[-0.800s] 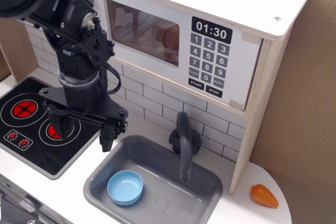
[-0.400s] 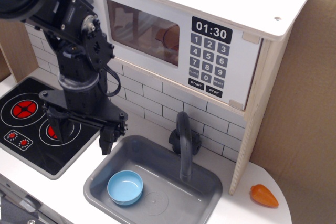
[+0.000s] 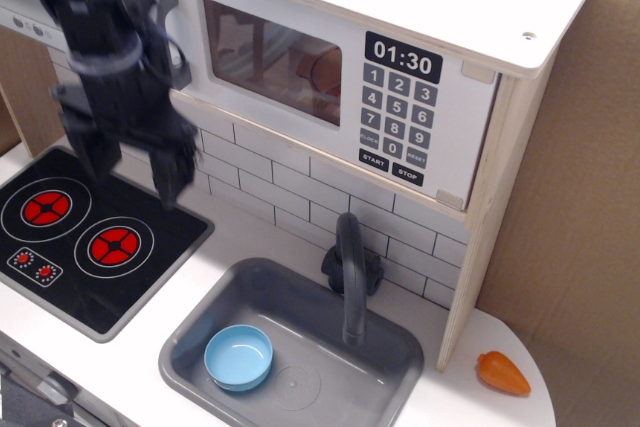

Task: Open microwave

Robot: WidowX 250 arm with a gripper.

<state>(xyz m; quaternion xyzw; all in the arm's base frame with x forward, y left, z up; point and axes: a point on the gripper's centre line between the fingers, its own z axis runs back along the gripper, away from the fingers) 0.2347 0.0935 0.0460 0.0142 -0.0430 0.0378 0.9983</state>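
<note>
The microwave needs to swing open, so I should next grab the white door (image 3: 272,59) by the grey bar handle (image 3: 168,27) with my gripper.
The white toy microwave (image 3: 440,7) sits on the shelf above the tiled wall, its door (image 3: 270,47) closed. It has a clear window, a black 01:30 display and a keypad (image 3: 397,112). Its grey bar handle (image 3: 168,27) is at the door's left edge, partly behind my arm. My black gripper (image 3: 135,169) hangs open and empty, fingers pointing down, above the stovetop's far edge and just below and left of the handle. One finger (image 3: 172,169) is motion-blurred.
A black stovetop (image 3: 60,237) with red burner rings lies at the left. A grey sink (image 3: 330,367) holds a blue bowl (image 3: 238,357), with a dark faucet (image 3: 350,267) behind. An orange toy carrot (image 3: 502,373) lies at the right. Cardboard walls stand right.
My arm has risen and swung left and back, from low beside the sink's left rim to just below the microwave's handle. The gripper stays open. The door has not moved.
</note>
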